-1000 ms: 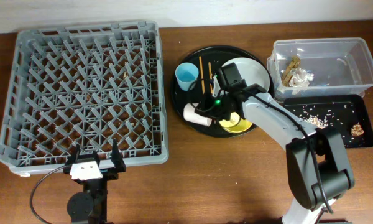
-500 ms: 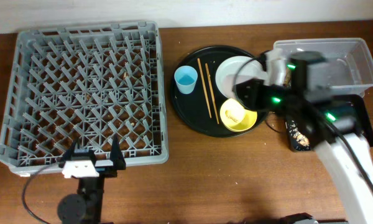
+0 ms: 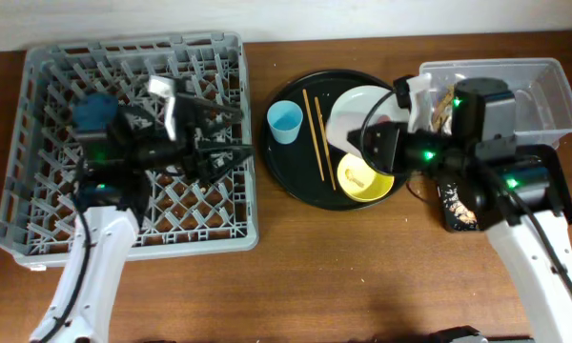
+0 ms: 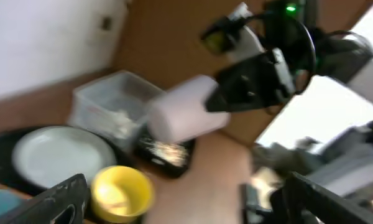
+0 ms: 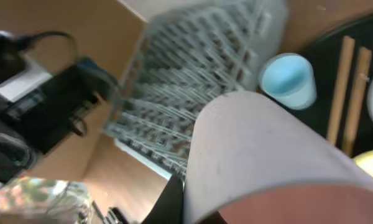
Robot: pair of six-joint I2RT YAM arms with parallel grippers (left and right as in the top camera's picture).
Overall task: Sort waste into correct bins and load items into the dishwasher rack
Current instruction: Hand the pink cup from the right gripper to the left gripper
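The left gripper needs to reach the pinkish-white cup and grab it around its closed bottom end. The cup's opening then stays free, so the cup can go into the rack with its opening down.
My right gripper is shut on the pinkish-white cup and holds it in the air over the right side of the round black tray. The cup also shows in the left wrist view. On that tray stand the light-blue cup, the chopsticks, the yellow bowl and the pale plate. My left gripper is open and empty, raised over the right part of the grey rack, pointing toward the tray.
The clear tub at the back right holds tissue and tan scraps. The shallow black tray in front of it, with crumbs, is partly under my right arm.
My right gripper took the pinkish-white cup off the round tray and lifted it to the right. My left arm rose from the table's front edge to above the rack.
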